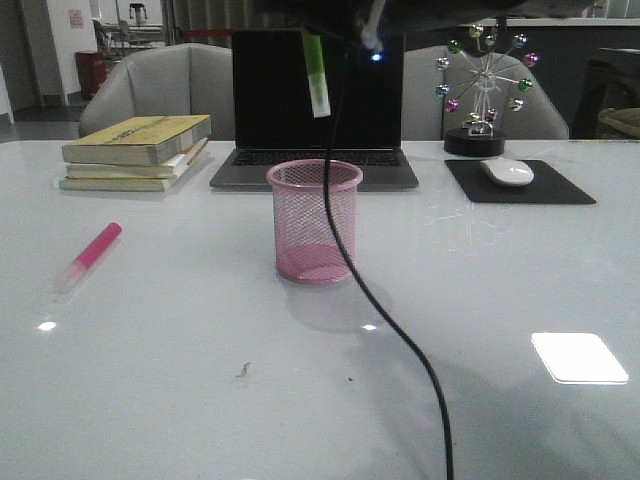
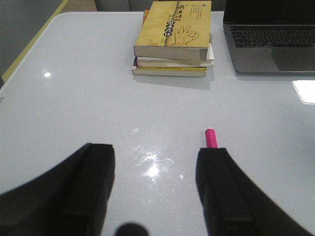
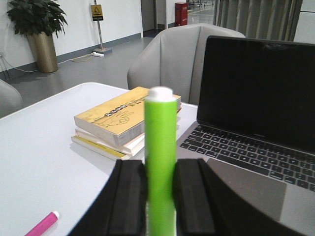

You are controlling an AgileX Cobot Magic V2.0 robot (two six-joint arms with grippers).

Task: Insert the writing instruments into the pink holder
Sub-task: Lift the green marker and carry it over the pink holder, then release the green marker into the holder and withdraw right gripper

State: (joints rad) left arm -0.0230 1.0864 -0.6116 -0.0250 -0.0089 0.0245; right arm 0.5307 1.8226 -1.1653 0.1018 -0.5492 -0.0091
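Note:
I should keep holding the green marker with my right gripper until the marker is lower, as its whitish cap (image 1: 320, 100) is still high above the pink holder's rim (image 1: 314, 172).
The pink holder (image 1: 314, 222), a mesh cup, stands upright mid-table in front of the laptop. High above its rim the lime green marker (image 1: 316, 75) hangs almost upright, whitish cap downward. My right gripper (image 3: 160, 167) is shut on this green marker (image 3: 160, 132), its pads pressed on both sides of the barrel. The pink marker (image 1: 90, 255) lies flat on the table to the left of the holder, cap toward me. My left gripper (image 2: 156, 150) hovers open over bare table, and the pink marker (image 2: 211, 137) pokes out just past one finger.
A stack of books (image 1: 140, 150) sits at the back left, beside an open laptop (image 1: 315, 110). A mouse (image 1: 507, 171) on a black pad (image 1: 560, 188) and a wheel ornament (image 1: 485, 90) are at the back right. A black cable (image 1: 400, 340) hangs across the holder's front.

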